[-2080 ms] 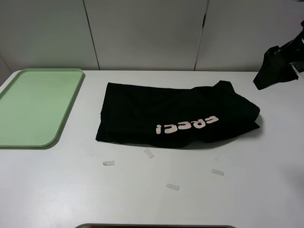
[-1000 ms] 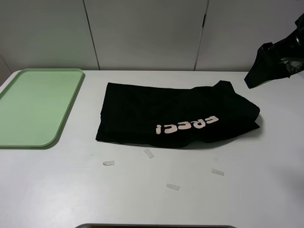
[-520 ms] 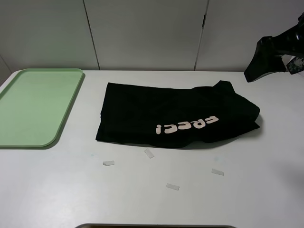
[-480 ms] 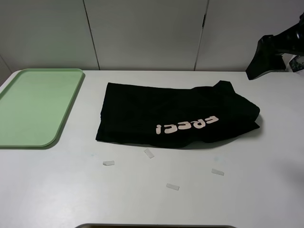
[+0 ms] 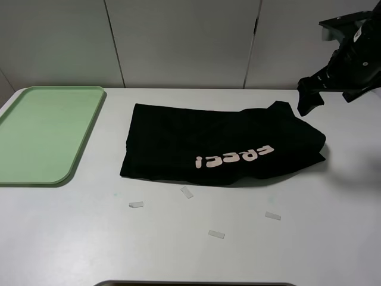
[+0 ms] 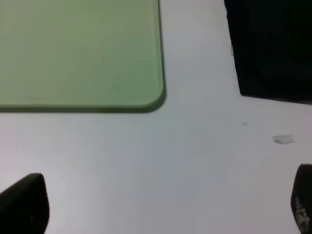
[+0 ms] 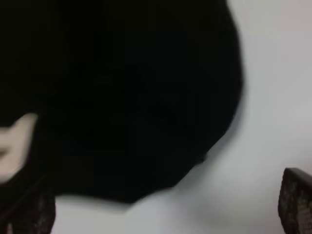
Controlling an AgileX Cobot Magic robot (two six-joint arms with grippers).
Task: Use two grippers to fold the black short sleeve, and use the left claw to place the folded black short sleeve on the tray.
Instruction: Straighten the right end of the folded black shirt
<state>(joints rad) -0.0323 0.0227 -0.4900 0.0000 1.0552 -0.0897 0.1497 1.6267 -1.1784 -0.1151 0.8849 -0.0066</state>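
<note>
The black short sleeve (image 5: 220,143) needs folding, so my right gripper will next grip its rumpled end beside the lettering.
The black short sleeve (image 5: 220,143) lies folded in a flat band across the middle of the table, white lettering up. The pale green tray (image 5: 47,134) rests bare at the table's left. My right gripper (image 5: 308,98) hovers open just above and behind the shirt's right end. In the right wrist view the black short sleeve (image 7: 122,97) fills most of the picture, and the right gripper (image 7: 163,212) has nothing between its fingertips (image 7: 295,202). My left gripper (image 6: 163,209) is open over bare table between the tray (image 6: 78,48) and the black short sleeve (image 6: 273,48). That arm is outside the exterior high view.
Several small white paper strips (image 5: 187,192) lie on the table in front of the shirt; one paper strip (image 6: 283,140) shows in the left wrist view. A pale panelled wall (image 5: 178,42) runs along the table's back edge.
The right arm has swung in from the right edge, leftward to the shirt's right end. Shirt, tray and strips have not moved.
</note>
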